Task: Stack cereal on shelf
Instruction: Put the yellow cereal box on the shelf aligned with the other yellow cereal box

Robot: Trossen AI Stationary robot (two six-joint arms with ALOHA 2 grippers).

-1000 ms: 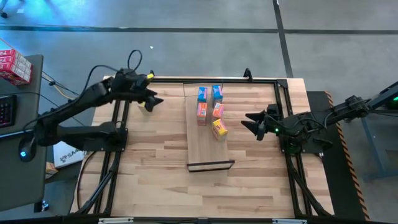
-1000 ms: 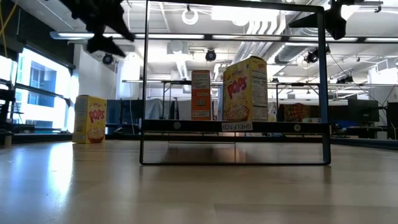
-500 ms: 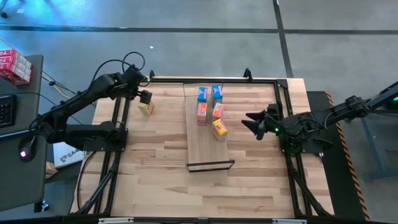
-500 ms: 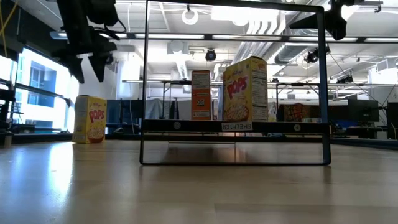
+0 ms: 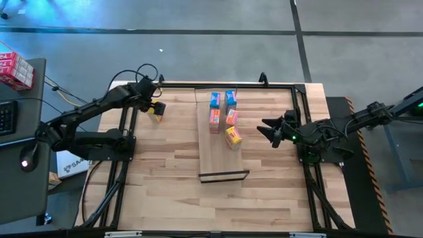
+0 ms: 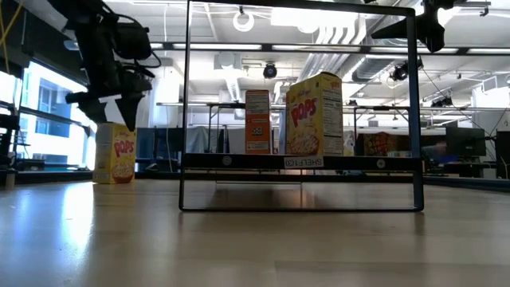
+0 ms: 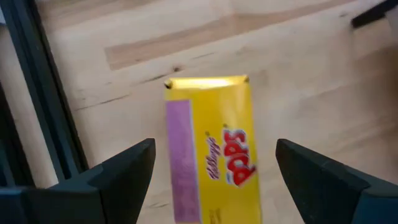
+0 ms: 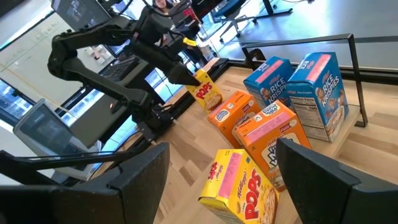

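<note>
My left gripper should next grab the yellow cereal box by its sides, on either side of its Pops logo, and so stack the box on the shelf's bare board (image 5: 217,153).
A yellow cereal box (image 5: 156,114) stands upright on its base on the tabletop, left of the shelf (image 5: 221,155), near the far left corner. My left gripper (image 7: 214,146) points down just above it, open, one finger on each side of the box's top (image 7: 208,84), touching nothing. In the low view the left gripper (image 6: 110,102) hangs over the box (image 6: 115,151). Two blue boxes (image 5: 223,100), two orange ones (image 5: 223,118) and a yellow one (image 5: 232,136) stand on the shelf's far half. My right gripper (image 5: 268,127) waits open to the right of the shelf.
The shelf's near half (image 5: 223,162) is bare board, with a black end frame (image 5: 223,176) at its near end. Black rails (image 5: 125,152) run along the table's left and right sides. The left arm's cable (image 5: 142,69) loops above the far left corner.
My left gripper has turned from reaching level toward the right to pointing straight down. It has come down over the yellow box on the table and stayed open. The boxes and my right arm have not moved.
</note>
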